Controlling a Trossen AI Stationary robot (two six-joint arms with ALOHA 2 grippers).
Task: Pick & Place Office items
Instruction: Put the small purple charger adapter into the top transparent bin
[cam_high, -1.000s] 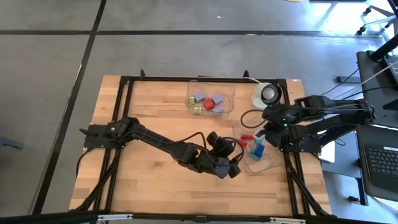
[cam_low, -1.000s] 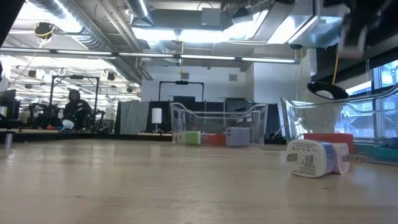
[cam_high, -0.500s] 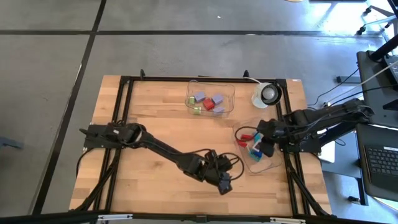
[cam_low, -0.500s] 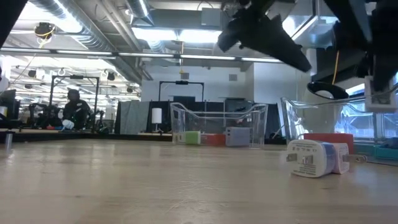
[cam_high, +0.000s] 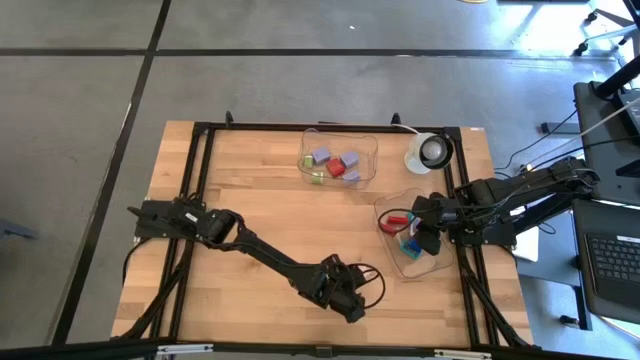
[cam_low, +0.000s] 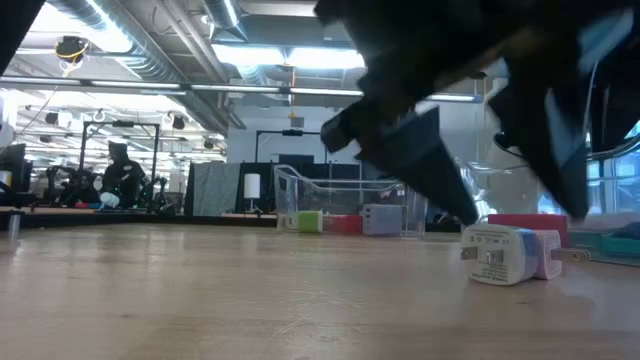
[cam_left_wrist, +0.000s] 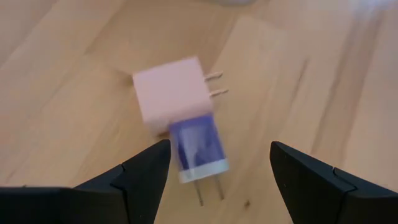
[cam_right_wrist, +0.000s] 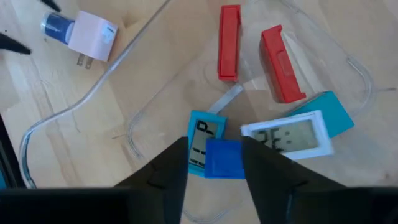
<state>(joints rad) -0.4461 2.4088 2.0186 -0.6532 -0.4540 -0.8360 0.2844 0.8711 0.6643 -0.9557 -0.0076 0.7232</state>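
Observation:
I would miss the blue-and-white plug (cam_left_wrist: 199, 146) if I closed now, because my fingers stop above it. My left gripper needs to go down to the plug first and then close on the plug.
A pink plug adapter (cam_left_wrist: 171, 99) and a blue-and-white one (cam_left_wrist: 199, 149) lie side by side on the wood. My left gripper (cam_left_wrist: 219, 144) hangs open just above them, near the table's front edge (cam_high: 355, 312), with one finger on each side of the blue one. My right gripper (cam_right_wrist: 214, 146) stands open, low over the near clear tub (cam_high: 385, 215). A blue block (cam_right_wrist: 224, 158) lies between its fingers on a teal piece (cam_right_wrist: 200, 140). Two red pieces (cam_right_wrist: 229, 40) and a white-framed display (cam_right_wrist: 292, 137) also lie in that tub. My right gripper comes at the blue block from above, a finger on either side. A gap shows beside one finger (cam_right_wrist: 171, 168); the other finger (cam_right_wrist: 264, 168) borders the block's edge (cam_right_wrist: 239, 158), and I cannot tell whether it touches. The block rests on the teal piece in the tub.
A second clear tub (cam_high: 368, 145) at the far middle holds lavender, red and green pieces. A round white-and-black object (cam_high: 432, 150) stands to the right of it. Bare wood stretches over the table's left half. A person sits far off in the room (cam_low: 122, 175).
My left gripper has swung toward the table's near edge and come down, tipping more steeply, until it stands over the two plug adapters. My right gripper has sunk toward the near tub and moved a little toward the near edge.

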